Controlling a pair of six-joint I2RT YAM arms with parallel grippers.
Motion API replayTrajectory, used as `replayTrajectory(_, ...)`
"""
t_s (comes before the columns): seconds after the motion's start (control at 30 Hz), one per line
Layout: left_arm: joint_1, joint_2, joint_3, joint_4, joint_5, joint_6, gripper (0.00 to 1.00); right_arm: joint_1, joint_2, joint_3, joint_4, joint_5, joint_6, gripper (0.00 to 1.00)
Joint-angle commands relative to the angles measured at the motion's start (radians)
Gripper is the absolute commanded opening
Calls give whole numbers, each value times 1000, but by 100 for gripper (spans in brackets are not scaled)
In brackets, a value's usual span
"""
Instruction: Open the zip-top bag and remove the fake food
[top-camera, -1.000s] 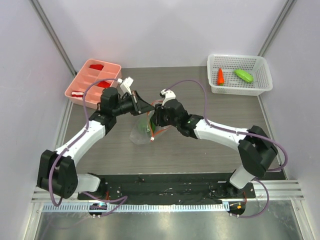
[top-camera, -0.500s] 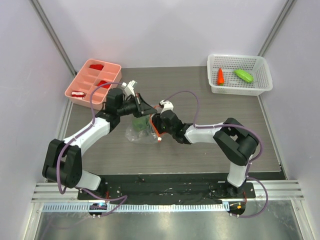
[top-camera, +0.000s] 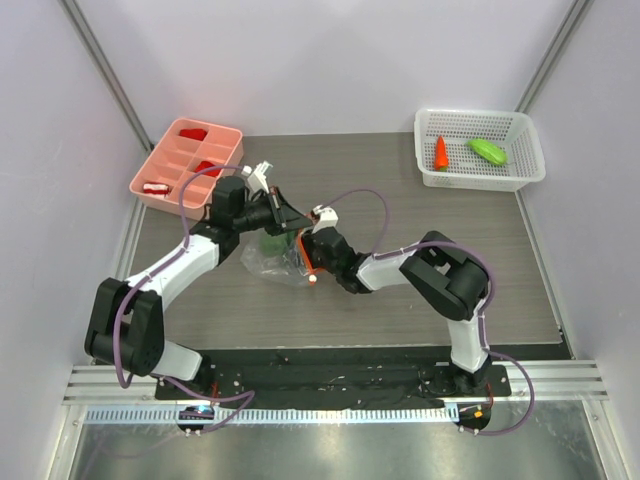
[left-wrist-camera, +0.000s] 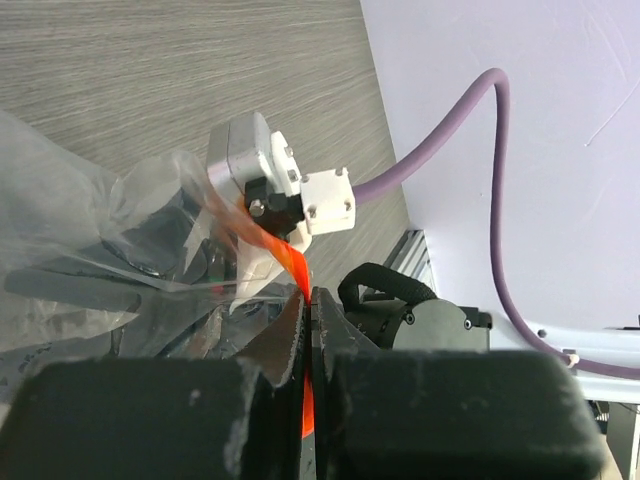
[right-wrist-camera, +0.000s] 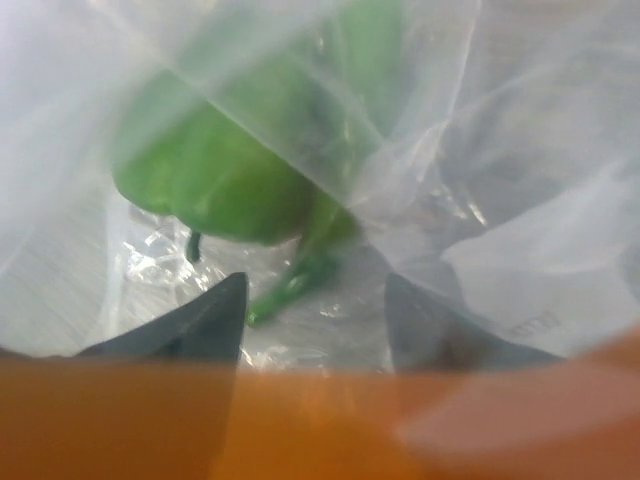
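My right gripper is to pick up the dark green chili next by its narrow end nearest the bag's opening (right-wrist-camera: 302, 274), so it can pull the chili out lengthwise.
The clear zip-top bag (top-camera: 268, 264) lies mid-table between both arms. My left gripper (top-camera: 294, 225) is shut on its orange-red zip strip (left-wrist-camera: 292, 262), pinched between the jaws in the left wrist view, and holds that edge up. My right gripper (top-camera: 300, 256) is open with its fingers pushed in at the bag's mouth. In the right wrist view the green bell pepper (right-wrist-camera: 225, 180) and the dark green chili (right-wrist-camera: 300, 272) lie just beyond my open fingertips (right-wrist-camera: 215, 315), behind plastic folds. The zip strip (right-wrist-camera: 320, 420) crosses the bottom of that view. A carrot piece (top-camera: 440, 153) and a light green piece (top-camera: 488, 150) lie in the basket.
A white mesh basket (top-camera: 528, 170) stands at the back right. A pink divided tray (top-camera: 160, 165) with small red blocks sits at the back left. The right wrist's white camera mount (left-wrist-camera: 270, 185) is close in front of my left gripper. Grey walls flank the table.
My right gripper has pushed left and nearer, deeper into the bag's mouth. My left gripper dropped a little with the strip, then held still. The bag has spread out leftward.
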Motion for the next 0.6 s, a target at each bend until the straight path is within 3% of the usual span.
replayTrajectory(0.0,-8,-12,18,21,20,9,0,9,38,39,154,63,37,65)
replayTrajectory(0.2,-17,2,24,15,28,9,0,12,121,143,128,125,11,69)
replayTrajectory(0.43,-22,2,25,0,14,18,0,14,243,276,8,234,-32,53)
replayTrajectory(0.57,-22,-4,24,-4,8,24,0,14,288,329,-15,298,-44,31)
